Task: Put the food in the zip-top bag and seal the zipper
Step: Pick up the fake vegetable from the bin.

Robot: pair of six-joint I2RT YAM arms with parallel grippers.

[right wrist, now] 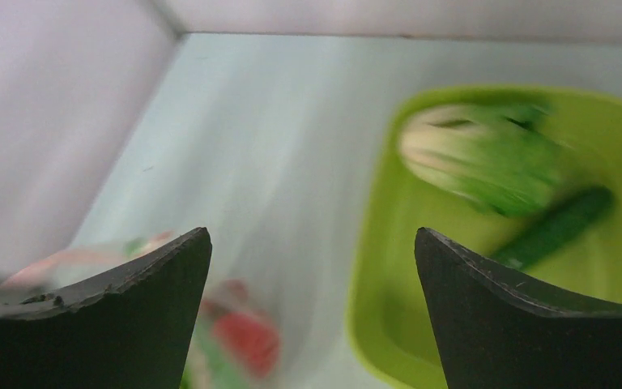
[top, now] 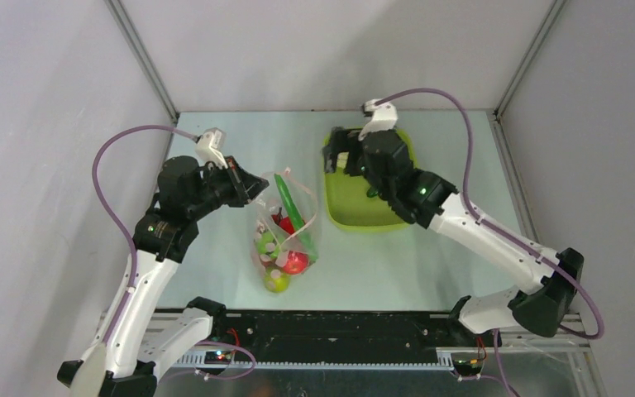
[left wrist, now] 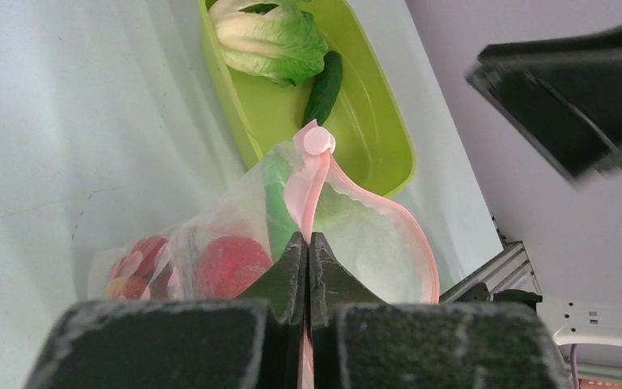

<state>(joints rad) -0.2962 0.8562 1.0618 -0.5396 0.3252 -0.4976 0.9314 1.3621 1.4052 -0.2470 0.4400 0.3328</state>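
Note:
My right gripper grabs the cucumber near one end next, fingers across its sides. Then the cucumber goes end-first into the zip-top bag (top: 285,236).
The clear zip-top bag (top: 285,236) lies mid-table with its mouth lifted. It holds a red tomato (top: 295,262), a yellow-green pear (top: 277,282) and a long green piece (top: 293,207). My left gripper (top: 252,188) is shut on the pink zipper (left wrist: 324,182) at the bag's mouth (left wrist: 308,239), and the rest of the strip loops open. The lettuce (left wrist: 271,40) and the cucumber (left wrist: 324,77) lie in the lime-green tray (left wrist: 389,138). My right gripper (top: 336,153) hovers open and empty over the tray's left edge (right wrist: 312,235). The lettuce (right wrist: 478,154) and cucumber (right wrist: 555,227) show blurred there.
The lime-green tray (top: 364,211) stands right of the bag, near the back. Grey walls and metal frame posts close in the table at the back and both sides. A black rail (top: 331,331) runs along the near edge between the arm bases.

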